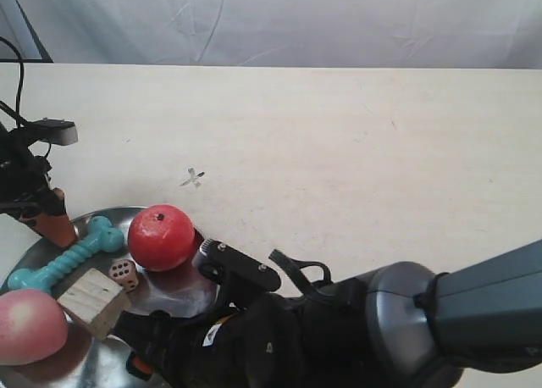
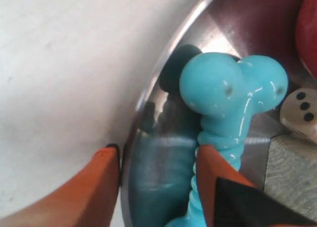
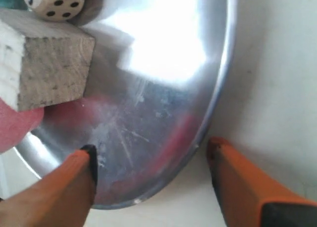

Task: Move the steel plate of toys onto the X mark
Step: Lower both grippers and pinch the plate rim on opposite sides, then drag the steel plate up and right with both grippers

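Observation:
The toys need to go onto the X mark (image 1: 193,179), so my left gripper should next pick up the steel plate (image 1: 172,292) by its rim beside the teal bone.
The steel plate (image 1: 172,292) lies at the near left of the beige table. It holds a teal bone (image 1: 72,257), a red apple (image 1: 161,237), a spotted die (image 1: 124,273), a wooden cube (image 1: 91,301) and a pink ball (image 1: 30,326). The X mark (image 1: 193,179) is on bare tabletop beyond the plate. My left gripper (image 2: 158,160) is open astride the plate rim (image 2: 163,63): one finger on the table, the other inside beside the bone (image 2: 233,88). My right gripper (image 3: 151,155) is open astride the opposite rim (image 3: 218,88), near the cube (image 3: 44,58).
The right arm's dark bulk (image 1: 339,337) covers the near edge of the table and part of the plate. The left arm (image 1: 30,180) stands at the table's left edge. A white cloth backdrop (image 1: 279,19) hangs behind the far edge.

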### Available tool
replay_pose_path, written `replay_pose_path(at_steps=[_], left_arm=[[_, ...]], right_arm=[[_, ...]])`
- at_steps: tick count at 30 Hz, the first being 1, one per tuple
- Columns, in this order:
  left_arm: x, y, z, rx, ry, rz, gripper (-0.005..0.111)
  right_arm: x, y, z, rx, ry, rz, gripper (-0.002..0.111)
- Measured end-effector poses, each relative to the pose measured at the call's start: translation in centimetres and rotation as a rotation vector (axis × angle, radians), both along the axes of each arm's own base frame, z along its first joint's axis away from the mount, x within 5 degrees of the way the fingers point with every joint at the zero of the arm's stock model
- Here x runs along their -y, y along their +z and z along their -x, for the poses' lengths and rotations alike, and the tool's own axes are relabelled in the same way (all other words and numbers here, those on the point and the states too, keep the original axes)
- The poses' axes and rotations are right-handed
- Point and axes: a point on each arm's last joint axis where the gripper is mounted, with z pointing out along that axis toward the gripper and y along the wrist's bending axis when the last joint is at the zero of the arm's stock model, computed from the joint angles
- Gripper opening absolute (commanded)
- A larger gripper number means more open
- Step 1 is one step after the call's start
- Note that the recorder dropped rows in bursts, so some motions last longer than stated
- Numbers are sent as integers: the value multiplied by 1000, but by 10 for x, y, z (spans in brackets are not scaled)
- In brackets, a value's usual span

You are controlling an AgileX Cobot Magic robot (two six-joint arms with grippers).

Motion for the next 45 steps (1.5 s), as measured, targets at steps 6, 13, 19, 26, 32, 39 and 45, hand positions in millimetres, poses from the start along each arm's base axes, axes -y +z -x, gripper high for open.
replay_pose_path(at_steps=[6, 13, 19, 26, 32, 39, 45], left_arm=[[0, 0, 1, -6, -2, 2, 47], [-1, 1, 2, -24, -2, 10, 47], [0, 1, 2, -26, -3, 11, 47], [0, 1, 2, -42, 40, 2, 46], [-3, -1, 0, -37, 98, -37, 21], [-9, -2, -2, -13, 117, -78, 0], [-9, -1, -2, -13, 129, -68, 0]], right_arm=[[0, -2, -2, 11, -25, -1, 63], [0, -4, -6, 41, -67, -4, 63], [0, -5, -6, 43, -81, -7, 63], [0, -4, -6, 44, -92, -11, 58], [1, -9, -5, 28, -102, 0, 15], [2, -12, -5, -15, -156, -10, 0], [2, -12, -5, -21, -171, -12, 0]])
